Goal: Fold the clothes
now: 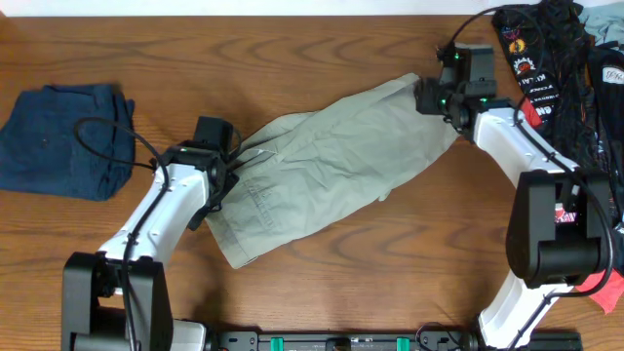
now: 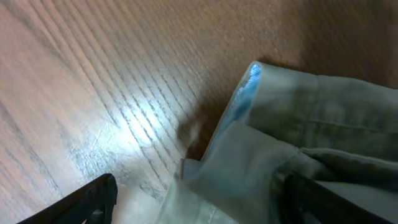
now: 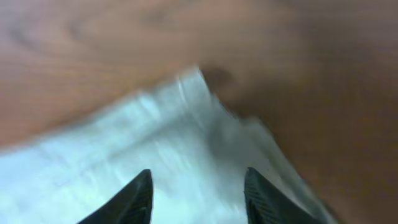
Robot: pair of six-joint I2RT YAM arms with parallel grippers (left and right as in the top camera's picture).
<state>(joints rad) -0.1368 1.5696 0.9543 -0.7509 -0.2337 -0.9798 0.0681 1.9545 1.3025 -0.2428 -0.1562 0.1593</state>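
The left gripper grabs the khaki-tan trousers (image 1: 331, 161) by the waistband edge next, to fold that waistband end over onto the legs.
The khaki-tan trousers (image 1: 331, 161) lie folded lengthwise, slanting across the table from lower left to upper right. My left gripper (image 1: 226, 175) sits at their waistband end. In the left wrist view its fingers (image 2: 199, 202) are spread wide, with the waistband corner and pale lining (image 2: 249, 149) between them. My right gripper (image 1: 429, 97) is at the leg-hem end, upper right. In the right wrist view its fingers (image 3: 198, 186) are open over the pale cloth (image 3: 155, 143), near the hem corner.
Folded dark blue jeans (image 1: 63, 136) lie at the far left. A heap of dark clothes with printed labels (image 1: 556, 68) fills the upper right corner. Bare wood table (image 1: 292, 39) shows behind and in front of the trousers.
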